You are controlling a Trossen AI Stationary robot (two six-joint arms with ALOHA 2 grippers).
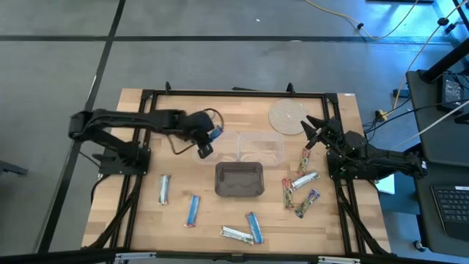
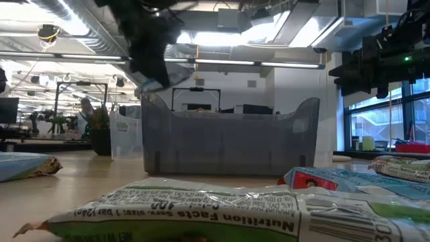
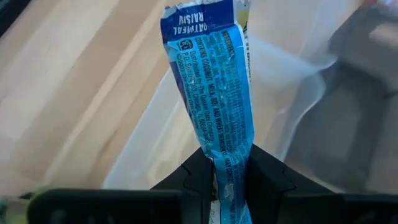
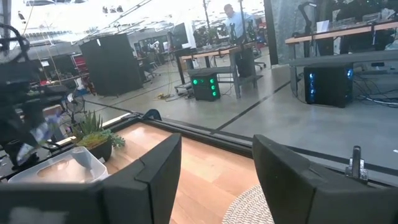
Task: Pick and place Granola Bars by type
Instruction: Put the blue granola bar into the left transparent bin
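My left gripper keeps hold of the blue bar for now, until it is lower in the clear container. In the left wrist view, the bar hangs above the container.
My left gripper is up above the table, over the near-left edge of a clear container, shut on a blue granola bar. My right gripper waits open at the table's right side, beside the woven coaster. Three more blue bars and a silver-white one lie flat on the near part of the table. Several multicoloured bars lie flat near the right arm. My left gripper pinches the blue bar between its two fingers at one end. The rest of the bar sticks out straight ahead of the fingertips, its crimped far end free. The bar is lifted clear of the table and the container.
A dark bin stands at the table's middle. A second clear container stands behind it, beside the first one. A small potted plant shows in the right wrist view. Black frame rails run around the table.
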